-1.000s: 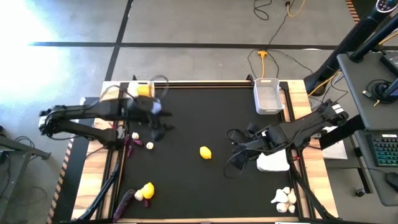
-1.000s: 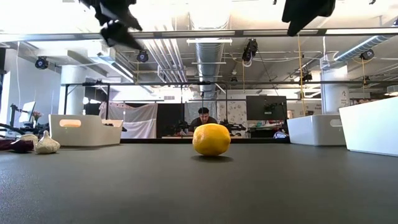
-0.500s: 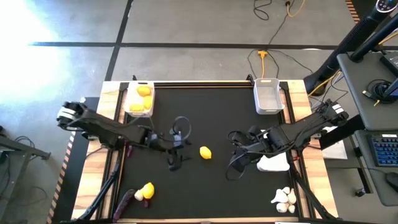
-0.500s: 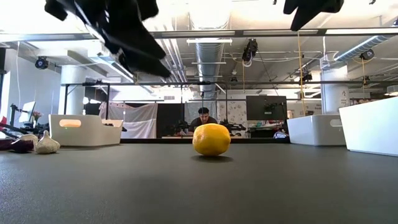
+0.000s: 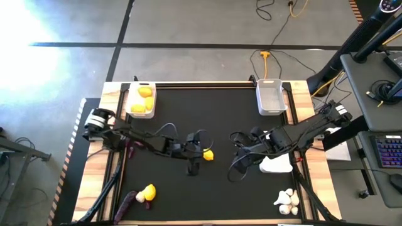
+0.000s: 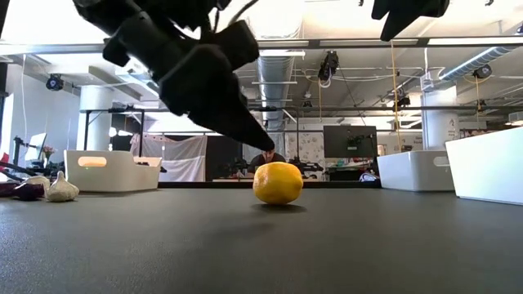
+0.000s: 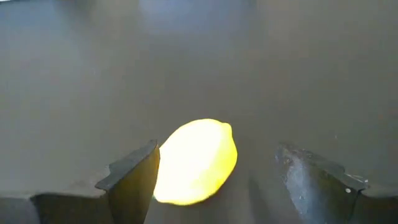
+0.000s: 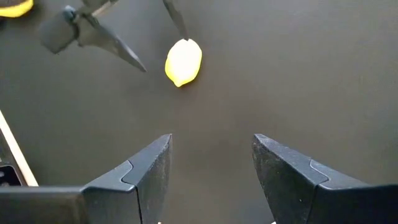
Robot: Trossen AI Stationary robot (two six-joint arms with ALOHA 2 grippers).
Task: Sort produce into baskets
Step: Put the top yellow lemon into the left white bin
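Note:
My left gripper's fingers hang above the yellow lemon (image 5: 208,154), so it is too early to close. My left gripper comes down first, then closes on the lemon.
A yellow lemon (image 5: 208,154) lies on the black mat near the table's middle. My left gripper (image 5: 197,156) has come down to it from the left, open. In the left wrist view the lemon (image 7: 196,162) lies between the two fingers, close to one of them; whether that finger touches it cannot be told. My right gripper (image 5: 241,159) hangs open above the mat, right of the lemon, with nothing between its fingers (image 8: 149,168). The far-left basket (image 5: 130,108) holds yellow fruits. The far-right basket (image 5: 270,100) shows nothing inside. A third basket (image 5: 277,166) stands partly under the right arm.
Garlic bulbs (image 5: 286,199) lie at the near right corner. A yellow fruit (image 5: 149,191) and dark eggplants (image 5: 127,202) lie near left. More garlic (image 6: 61,189) and an eggplant (image 6: 24,190) lie at the left edge. A person (image 6: 266,152) sits in the room beyond the table.
My left gripper has swung from beside the far-left basket toward the table's middle and down, ending low at the lemon, its fingers still apart. The lemon has stayed where it was.

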